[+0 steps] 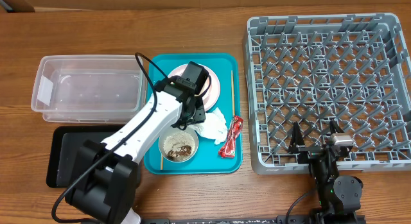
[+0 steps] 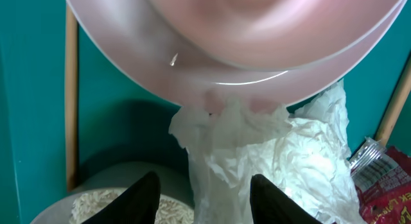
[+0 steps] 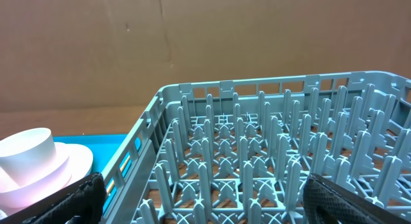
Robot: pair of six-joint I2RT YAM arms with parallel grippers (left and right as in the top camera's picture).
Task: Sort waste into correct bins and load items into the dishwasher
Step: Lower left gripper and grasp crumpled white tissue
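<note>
My left fingers are above the napkin's folds and would miss the piece of napkin; they should lower, then close.
My left gripper [image 1: 194,113] hangs over the teal tray [image 1: 225,63], open, its fingertips [image 2: 142,197] straddling a strip of the crumpled white napkin [image 2: 282,153]. The napkin [image 1: 215,126] lies beside the red wrapper [image 1: 230,137]. Just below sits the grey-green bowl [image 1: 178,146] holding rice and brown scraps. My arm covers most of the pink plate [image 1: 215,89]. In the right wrist view a white cup [image 3: 26,150] stands on pink dishware. One chopstick [image 1: 232,89] lies at the tray's right side. My right gripper [image 3: 205,208] is open at the front edge of the dishwasher rack [image 1: 327,25], holding nothing.
The clear tub [image 1: 87,89] stands left of the teal tray, with the flat black tray [image 1: 64,153] in front of it, partly under my left arm's base. Bare wooden table [image 1: 192,198] runs along the front edge.
</note>
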